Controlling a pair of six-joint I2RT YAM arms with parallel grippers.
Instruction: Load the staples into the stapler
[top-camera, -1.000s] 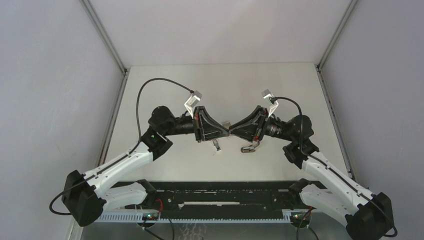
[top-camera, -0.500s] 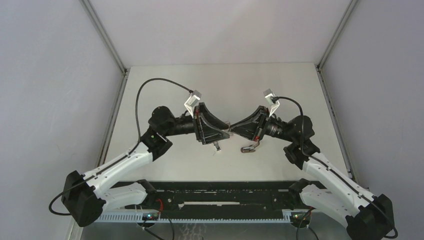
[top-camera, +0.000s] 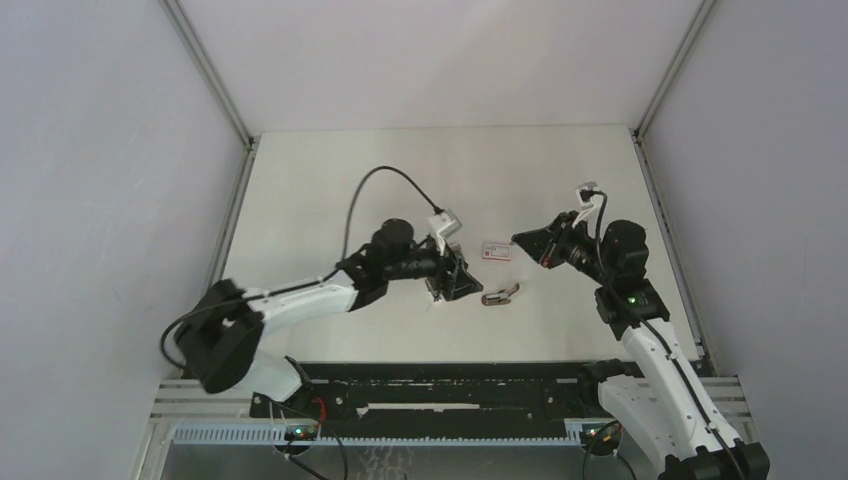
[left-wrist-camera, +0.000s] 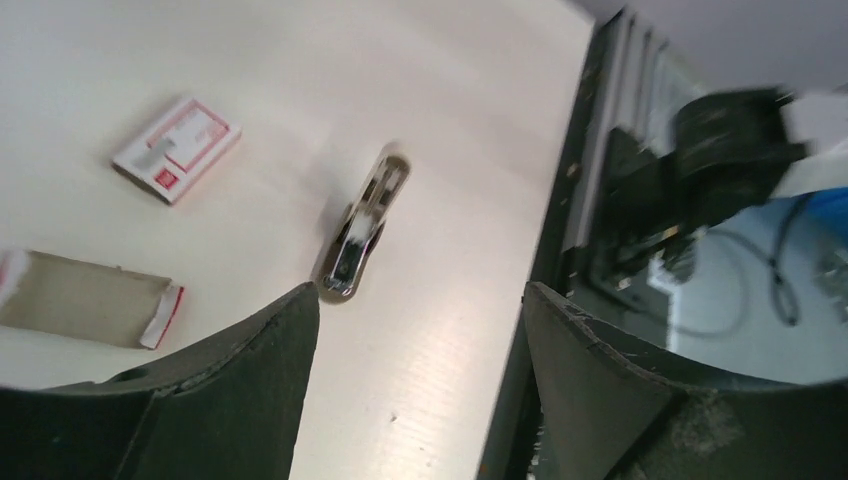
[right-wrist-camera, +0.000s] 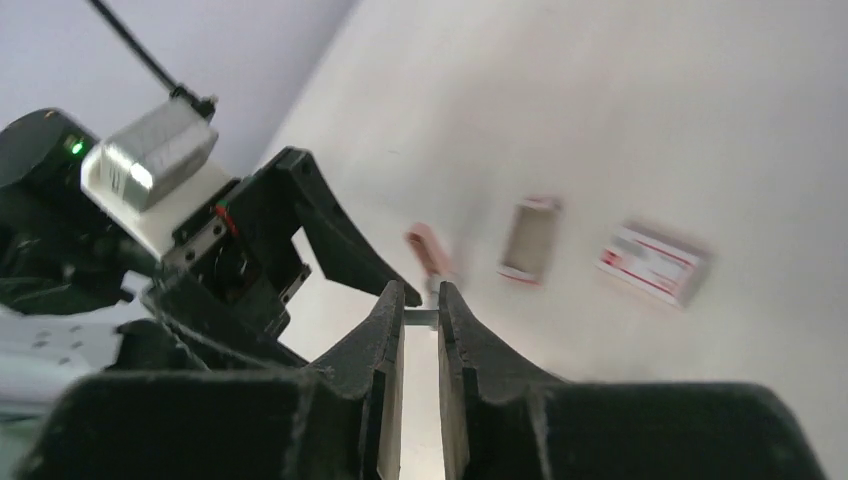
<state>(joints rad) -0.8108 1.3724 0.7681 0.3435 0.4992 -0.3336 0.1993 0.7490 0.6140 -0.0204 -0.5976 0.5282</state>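
I should grab the stapler by its pale rounded end with my left gripper next, so the metal channel stays free for the staples.
My right gripper is shut on a short silvery strip of staples that bridges its fingertips; in the top view it hangs just right of the white red-printed staple box. The stapler lies on the table, and in the left wrist view the stapler is seen lengthwise with its metal channel showing. My left gripper is open and empty, low over the table just left of the stapler. The pinkish-grey inner tray lies beside the box.
The black base rail runs along the near table edge, well away from my left gripper's right finger. Aluminium frame posts and grey walls bound the table on both sides. Box, tray and a blurred pinkish object lie below the right gripper.
The two grippers were tip to tip; the left one has opened and swung down beside the stapler. The right one closed on the staple strip and drew back to the right.
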